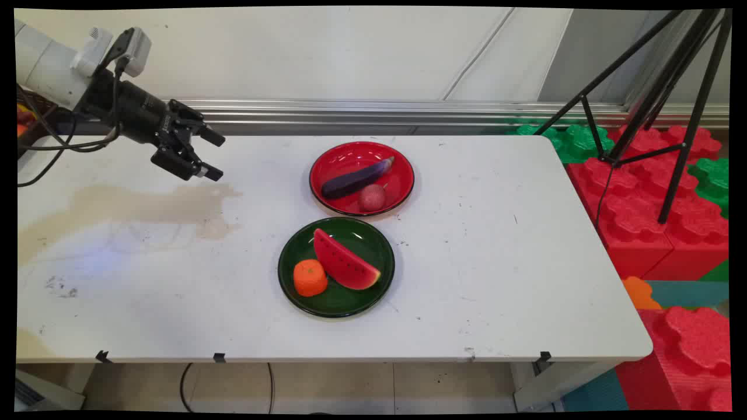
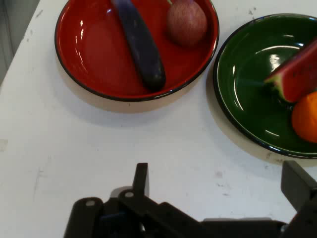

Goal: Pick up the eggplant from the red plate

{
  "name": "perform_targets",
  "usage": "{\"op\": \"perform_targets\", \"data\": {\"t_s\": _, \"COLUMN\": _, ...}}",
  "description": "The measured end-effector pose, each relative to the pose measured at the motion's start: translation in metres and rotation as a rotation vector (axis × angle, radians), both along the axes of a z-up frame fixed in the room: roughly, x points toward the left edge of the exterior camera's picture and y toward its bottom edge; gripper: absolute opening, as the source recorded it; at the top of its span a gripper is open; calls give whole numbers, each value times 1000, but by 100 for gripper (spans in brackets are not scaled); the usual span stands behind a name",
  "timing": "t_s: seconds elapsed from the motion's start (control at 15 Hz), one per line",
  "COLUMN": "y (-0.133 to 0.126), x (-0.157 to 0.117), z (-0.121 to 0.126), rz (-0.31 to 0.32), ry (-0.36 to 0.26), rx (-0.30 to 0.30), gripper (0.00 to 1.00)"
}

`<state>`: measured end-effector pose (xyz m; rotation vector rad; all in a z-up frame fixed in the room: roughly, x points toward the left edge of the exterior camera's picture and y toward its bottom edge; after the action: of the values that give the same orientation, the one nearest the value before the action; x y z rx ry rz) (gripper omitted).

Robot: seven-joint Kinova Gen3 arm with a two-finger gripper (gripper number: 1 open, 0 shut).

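Observation:
My gripper grabs the long purple eggplant by its thick end next, to lift the eggplant out of the red plate.
My gripper hangs open above the table's far left, holding nothing, well left of the plates; in the hand view its open fingers frame bare table. A red plate at the table's middle back holds a purple eggplant and a small reddish round fruit. In front of it a green plate holds a watermelon slice and an orange piece.
The arm's brownish shadow falls on the white table below the gripper. A black tripod and red and green foam blocks stand off the table's right end. Black cables hang from the arm.

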<state>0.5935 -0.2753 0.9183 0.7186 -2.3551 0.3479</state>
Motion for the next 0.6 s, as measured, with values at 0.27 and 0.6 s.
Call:
{"op": "perform_targets", "data": {"t_s": 0.27, "y": -4, "x": -4, "z": 2, "rz": -6, "ry": 6, "rx": -9, "gripper": 100}}
{"op": "perform_targets", "data": {"t_s": 0.6, "y": -14, "x": -13, "z": 3, "rz": -19, "ry": 12, "rx": -19, "gripper": 100}}
